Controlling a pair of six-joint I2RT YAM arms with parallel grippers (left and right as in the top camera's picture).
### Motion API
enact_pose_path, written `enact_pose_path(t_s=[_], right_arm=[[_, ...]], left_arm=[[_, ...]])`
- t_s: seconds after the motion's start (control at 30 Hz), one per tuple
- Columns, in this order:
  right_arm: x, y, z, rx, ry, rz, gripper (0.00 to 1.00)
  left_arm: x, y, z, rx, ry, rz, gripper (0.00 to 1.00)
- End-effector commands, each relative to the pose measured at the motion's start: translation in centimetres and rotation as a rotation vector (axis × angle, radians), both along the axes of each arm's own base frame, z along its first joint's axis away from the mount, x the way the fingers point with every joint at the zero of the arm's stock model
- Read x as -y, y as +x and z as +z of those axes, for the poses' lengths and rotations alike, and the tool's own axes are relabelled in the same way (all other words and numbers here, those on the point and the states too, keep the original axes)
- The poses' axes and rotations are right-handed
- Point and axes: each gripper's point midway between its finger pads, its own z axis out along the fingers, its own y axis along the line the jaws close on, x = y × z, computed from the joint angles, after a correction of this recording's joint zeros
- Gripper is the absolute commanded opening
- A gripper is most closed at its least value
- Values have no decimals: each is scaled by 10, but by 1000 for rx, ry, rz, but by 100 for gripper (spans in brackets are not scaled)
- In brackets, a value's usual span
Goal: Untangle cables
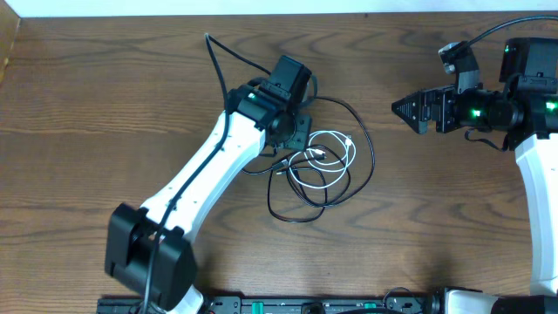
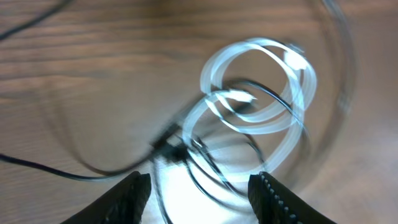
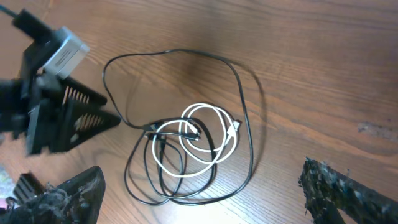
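My left gripper will next grab the black cable outside the white cable's loops and lift it for my right gripper to untangle.
The cables lie in one tangle mid-table: a white cable (image 1: 347, 145) in small loops, with thin black cables (image 1: 372, 155) looped around and through it. My left gripper (image 1: 301, 131) hangs just left of the tangle, open and empty. Its wrist view is blurred and shows the white loops (image 2: 261, 87) and dark cords just ahead of the open fingers (image 2: 199, 190). My right gripper (image 1: 405, 109) is open and empty, apart from the tangle at the upper right. Its wrist view shows the open jaws (image 3: 202, 205), the white cable (image 3: 200, 132), the black cables (image 3: 249, 134) and the left gripper (image 3: 74, 118).
A black cord loops beneath the left gripper. The left arm (image 1: 192, 187) slants across the table's lower left. The right arm's base (image 1: 536, 174) stands at the bottom edge, right of centre. Bare wood surrounds the tangle.
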Motion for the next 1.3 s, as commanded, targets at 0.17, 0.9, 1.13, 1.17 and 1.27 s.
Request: enact_pose_path(t_s=[0.17, 0.9, 1.13, 1.17, 1.27], right_arm=[[5, -2, -3, -21, -28, -22, 98], [5, -2, -3, -26, -24, -27, 98], [5, 0, -1, -14, -25, -27, 99], [5, 1, -1, -11, -25, -27, 99], [5, 3, 0, 0, -26, -27, 99]], left_arm=[[-110, 54, -3, 133, 223, 442, 62], [-122, 70, -91, -99, 127, 311, 22], [-102, 88, -4, 88, 41, 268, 7], [-91, 88, 19, 139, 0, 226, 7], [-62, 82, 83, 283, -127, 131, 8]])
